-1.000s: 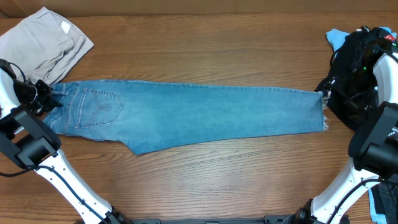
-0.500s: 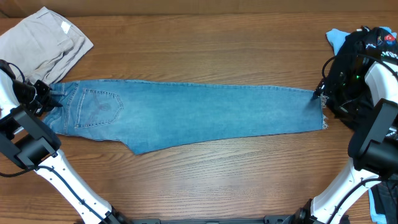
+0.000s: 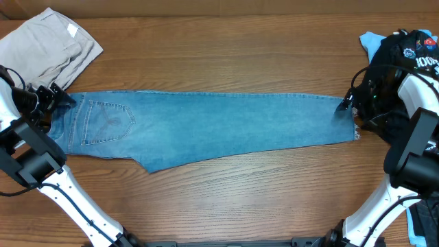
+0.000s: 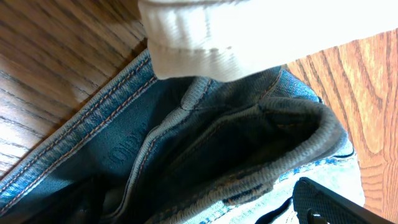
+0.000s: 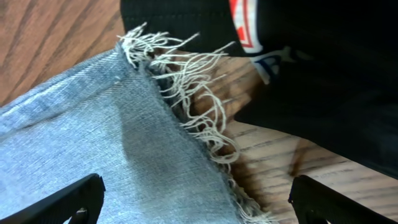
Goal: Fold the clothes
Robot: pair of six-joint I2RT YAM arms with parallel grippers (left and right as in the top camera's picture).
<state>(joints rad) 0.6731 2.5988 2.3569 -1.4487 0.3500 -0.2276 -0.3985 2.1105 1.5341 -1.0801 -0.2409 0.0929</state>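
Observation:
My right gripper grabs the frayed hem of the light-blue jeans next, to fold the jeans' leg end over toward the waist.
The light-blue jeans (image 3: 219, 127) lie flat across the table, waist at the left, frayed hem (image 5: 186, 93) at the right. A stitched back pocket (image 3: 106, 122) faces up. My left gripper (image 3: 57, 96) is open at the waist. The waistband (image 4: 261, 155) lies loose between its fingers (image 4: 329, 202). Over the hem corner my right gripper (image 3: 345, 104) is open; its fingers (image 5: 74, 199) straddle the denim edge without pinching it. Beige trousers (image 3: 48, 44) lie folded at the back left. A black printed tee (image 3: 394, 82) and a pale-blue garment (image 3: 374, 42) are heaped at the right.
The black tee (image 5: 311, 68) lies just behind the hem, close to my right gripper (image 5: 205, 205). A corner of the beige trousers (image 4: 249, 31) overhangs the jeans' waistband. Bare wooden table (image 3: 240, 199) lies in front of the jeans.
My left gripper has opened and let go of the waistband, which now lies flatter. The right gripper has shifted slightly left over the hem, still open.

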